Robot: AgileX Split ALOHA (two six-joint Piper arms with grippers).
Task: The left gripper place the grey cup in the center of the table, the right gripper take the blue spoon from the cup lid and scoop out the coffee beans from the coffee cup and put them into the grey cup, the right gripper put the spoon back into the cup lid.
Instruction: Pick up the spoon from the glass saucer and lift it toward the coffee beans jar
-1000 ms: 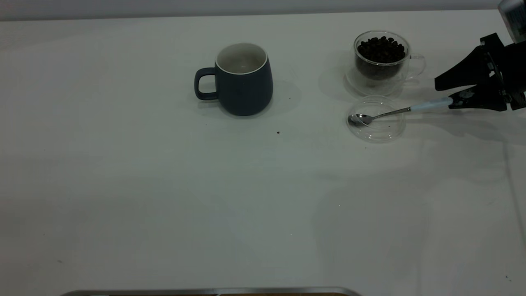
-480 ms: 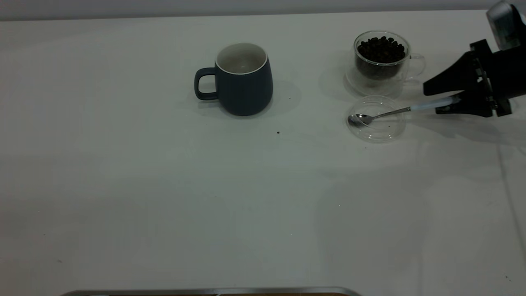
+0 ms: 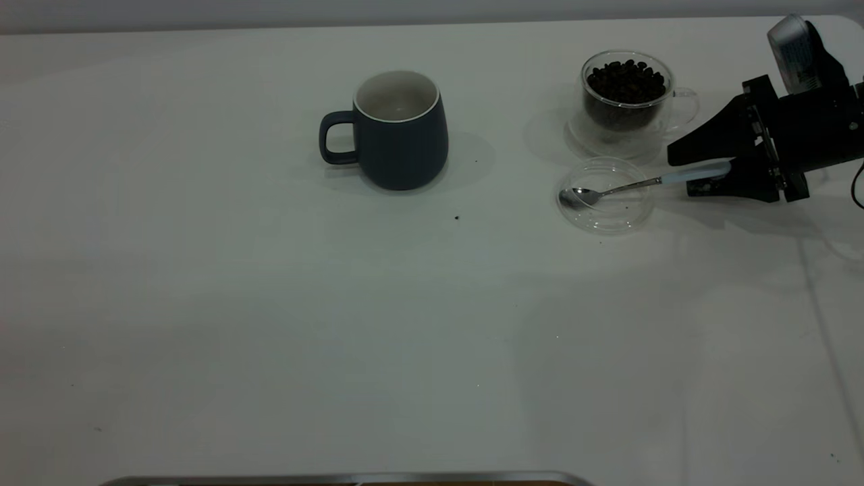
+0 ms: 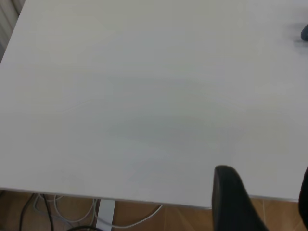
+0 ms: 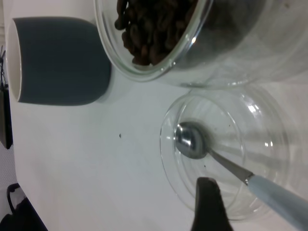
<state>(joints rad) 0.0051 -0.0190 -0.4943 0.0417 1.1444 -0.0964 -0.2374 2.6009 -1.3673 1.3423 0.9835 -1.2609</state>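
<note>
My right gripper's fingers are down beside the blue handle (image 3: 696,173), near the clear lid (image 3: 605,196), so it is now time for my right gripper to close on the handle.
The grey cup (image 3: 398,131) stands upright and empty at the table's far middle, handle to the left; it also shows in the right wrist view (image 5: 57,60). The glass coffee cup (image 3: 626,94) full of coffee beans (image 5: 154,29) stands at the far right. In front of it lies the clear cup lid (image 3: 605,196), with the blue spoon (image 3: 695,172) resting bowl-down in it (image 5: 190,141). My right gripper (image 3: 680,174) is open and straddles the spoon's blue handle (image 5: 279,199); one finger (image 5: 207,207) sits beside it, apart. My left gripper (image 4: 264,185) is open and holds nothing, over the table's edge.
A dark speck (image 3: 457,217) lies on the white table (image 3: 270,304) between the grey cup and the lid. A metal strip (image 3: 337,479) runs along the near edge. Cables (image 4: 72,211) hang below the table's edge in the left wrist view.
My right gripper has moved left along the spoon handle. The spoon and the lid have shifted slightly left with it. Both cups stay put.
</note>
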